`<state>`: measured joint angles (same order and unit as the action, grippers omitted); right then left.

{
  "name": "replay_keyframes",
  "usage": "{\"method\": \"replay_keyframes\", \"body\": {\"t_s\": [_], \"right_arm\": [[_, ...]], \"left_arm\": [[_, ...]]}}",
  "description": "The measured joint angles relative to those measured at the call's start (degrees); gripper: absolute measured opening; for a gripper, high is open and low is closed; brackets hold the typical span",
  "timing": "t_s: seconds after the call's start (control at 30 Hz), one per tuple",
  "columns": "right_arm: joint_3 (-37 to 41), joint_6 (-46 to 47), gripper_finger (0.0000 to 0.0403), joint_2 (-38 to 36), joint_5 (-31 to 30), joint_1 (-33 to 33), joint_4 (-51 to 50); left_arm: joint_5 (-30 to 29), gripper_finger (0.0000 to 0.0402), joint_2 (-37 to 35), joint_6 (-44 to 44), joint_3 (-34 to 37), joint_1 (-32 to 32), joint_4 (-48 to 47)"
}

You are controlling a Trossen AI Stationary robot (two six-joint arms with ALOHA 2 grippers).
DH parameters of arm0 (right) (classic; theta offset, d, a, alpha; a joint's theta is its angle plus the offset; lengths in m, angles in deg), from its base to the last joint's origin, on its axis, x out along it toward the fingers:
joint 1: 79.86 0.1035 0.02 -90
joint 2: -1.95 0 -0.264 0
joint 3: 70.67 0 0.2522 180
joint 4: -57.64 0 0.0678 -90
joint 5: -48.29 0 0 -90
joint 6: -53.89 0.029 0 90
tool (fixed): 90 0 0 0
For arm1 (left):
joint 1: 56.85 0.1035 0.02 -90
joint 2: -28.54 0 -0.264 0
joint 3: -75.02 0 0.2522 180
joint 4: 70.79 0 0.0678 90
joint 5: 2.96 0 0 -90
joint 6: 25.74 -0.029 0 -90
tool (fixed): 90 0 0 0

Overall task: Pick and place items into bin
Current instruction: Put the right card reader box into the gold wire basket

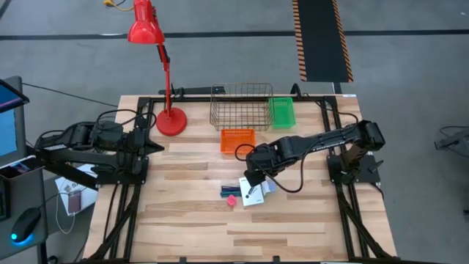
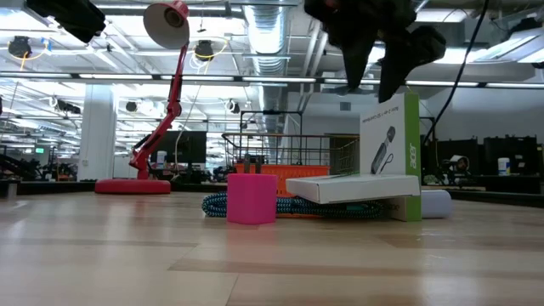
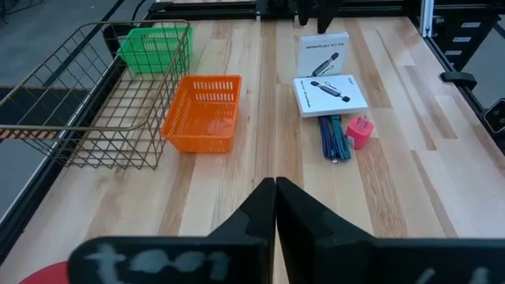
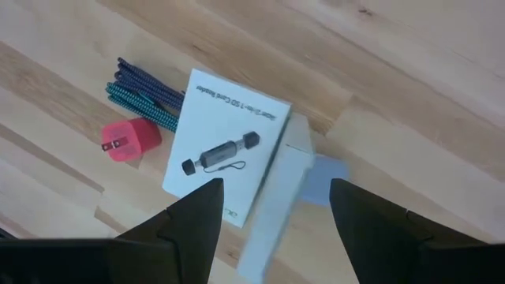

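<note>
The right gripper grabs the upright white box's two broad sides next, to get it into the wire basket (image 1: pixel 242 110).
Near the table's middle lie a flat white printed box (image 4: pixel 227 158), a second white box (image 4: pixel 272 207) standing on end with a green side (image 2: pixel 411 157), a bundle of teal and dark braided cables (image 4: pixel 142 93), a pink plug cube (image 4: pixel 130 140) and a small pale blue piece (image 4: pixel 323 177). In the low view the flat box (image 2: pixel 353 187) rests against the upright one. My right gripper (image 4: pixel 274 189) hangs open just above the upright box, one finger on either side of its top edge. My left gripper (image 3: pixel 274 201) is shut and waits near the table's left edge (image 1: pixel 155 147).
Toward the far edge stand a wire basket (image 1: pixel 240 106), a small green basket (image 1: pixel 282 111) and an orange basket (image 1: pixel 238 139). A red desk lamp (image 1: pixel 170 121) stands at the far left. Bare wood stretches along the near side of the table (image 1: pixel 220 235).
</note>
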<state>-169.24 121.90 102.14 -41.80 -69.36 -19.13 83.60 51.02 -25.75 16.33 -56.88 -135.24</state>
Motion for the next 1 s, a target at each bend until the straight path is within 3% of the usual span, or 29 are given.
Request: {"method": "replay_keyframes", "body": {"t_s": [0.3,0.73,1.0], "right_arm": [[0.0,-3.6,0.0228,4.5,3.2,-0.2,2.6],[0.0,-5.3,0.0227,5.1,3.1,-1.0,-1.0],[0.0,-4.7,0.0189,5.1,3.2,-1.0,-1.7]], "left_arm": [[-0.1,0.0000,0.0,0.2,0.0,0.0,-0.2],[-0.3,0.0000,0.0,0.1,0.0,0.0,-1.2],[-0.3,0.0000,0.0,0.1,0.0,0.0,-1.3]]}}
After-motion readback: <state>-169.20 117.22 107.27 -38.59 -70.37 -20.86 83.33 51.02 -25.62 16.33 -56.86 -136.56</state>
